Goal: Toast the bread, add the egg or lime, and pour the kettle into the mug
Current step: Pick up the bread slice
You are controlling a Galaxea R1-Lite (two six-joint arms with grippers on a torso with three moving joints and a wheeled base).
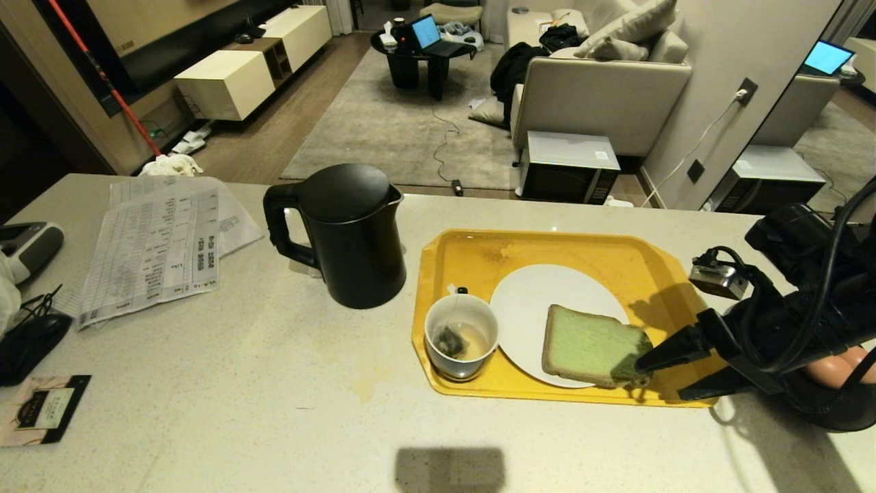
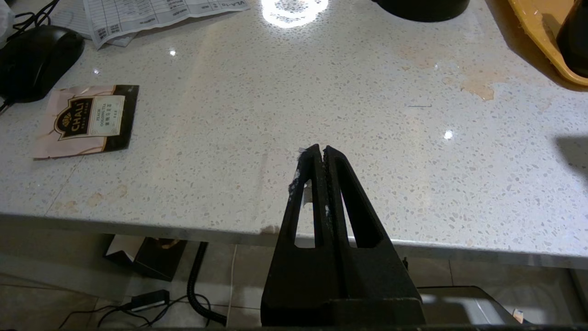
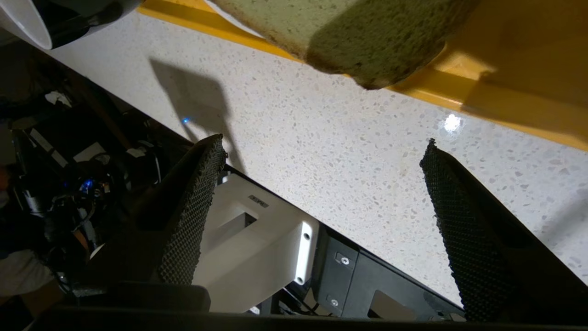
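Counter shows between my fingers and the bread's near edge [image 1: 625, 381] [image 3: 368, 82], so it is too early to close. My right gripper moves toward the bread first.
The pale green bread [image 1: 592, 346] lies flat on a white plate [image 1: 527, 301] in the yellow tray [image 1: 547, 245]. Beside it in the tray stands the mug [image 1: 460, 335], holding a tea bag and liquid. The black kettle [image 1: 349, 233] stands left of the tray. My right gripper [image 1: 667, 375] is open and empty at the bread's right corner, just off the tray's front edge. In the right wrist view the gripper [image 3: 321, 147] faces the bread [image 3: 358, 37] and tray rim [image 3: 505, 119]. Pinkish-brown eggs [image 1: 831, 366] peek out behind the right arm. The lime is out of view. My left gripper [image 2: 320, 149] is shut and empty above the counter's front edge.
Printed papers [image 1: 154, 246] lie at the back left of the counter. A tea packet [image 1: 41, 407] and a black mouse [image 1: 31, 342] sit near the left edge. A dried stain [image 1: 373, 380] marks the counter in front of the kettle.
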